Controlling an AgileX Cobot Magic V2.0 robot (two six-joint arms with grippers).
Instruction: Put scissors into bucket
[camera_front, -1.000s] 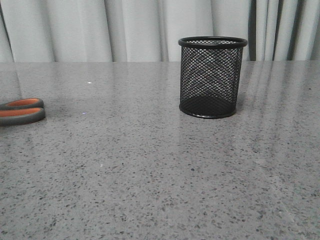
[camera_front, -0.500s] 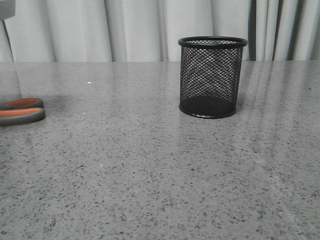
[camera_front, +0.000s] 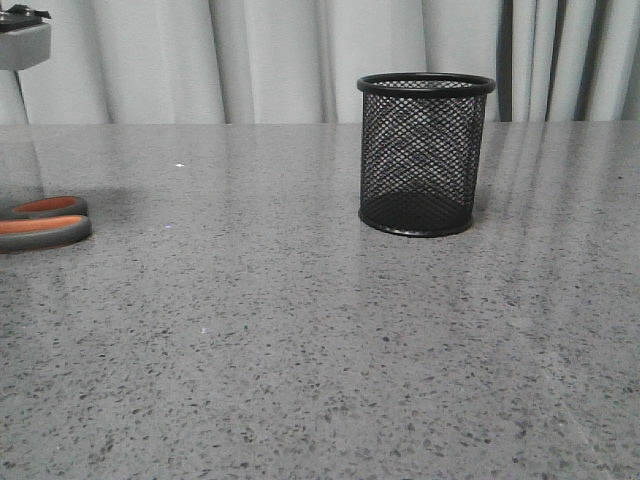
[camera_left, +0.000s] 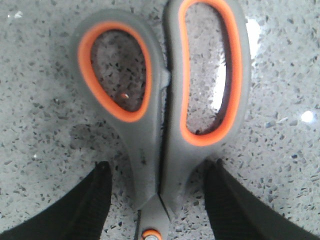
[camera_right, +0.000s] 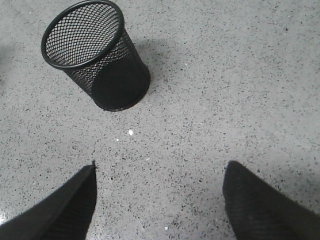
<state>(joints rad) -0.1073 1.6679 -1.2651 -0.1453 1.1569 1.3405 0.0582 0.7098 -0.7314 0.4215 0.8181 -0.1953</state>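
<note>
The left gripper should close on the scissors, as its fingers are low beside the scissors' handle neck near the pivot (camera_left: 160, 182).
The scissors (camera_front: 42, 222) lie flat at the table's left edge; only their grey, orange-lined handles show in the front view. In the left wrist view the scissors (camera_left: 160, 110) lie closed, and my left gripper (camera_left: 158, 172) is open with one finger on each side of the handle neck, near the pivot, not touching. The blades are out of view. The bucket (camera_front: 424, 153), a black wire-mesh cup, stands upright and empty at the middle right. In the right wrist view the bucket (camera_right: 95, 55) is ahead of my right gripper (camera_right: 159, 172), which is open and empty above bare table.
A grey speckled stone table (camera_front: 300, 340) fills the view. Pale curtains (camera_front: 270, 60) hang behind it. A piece of my left arm (camera_front: 22, 40) shows at the upper left corner.
My left arm has come down into the upper left corner of the front view. The scissors and the bucket have not moved.
</note>
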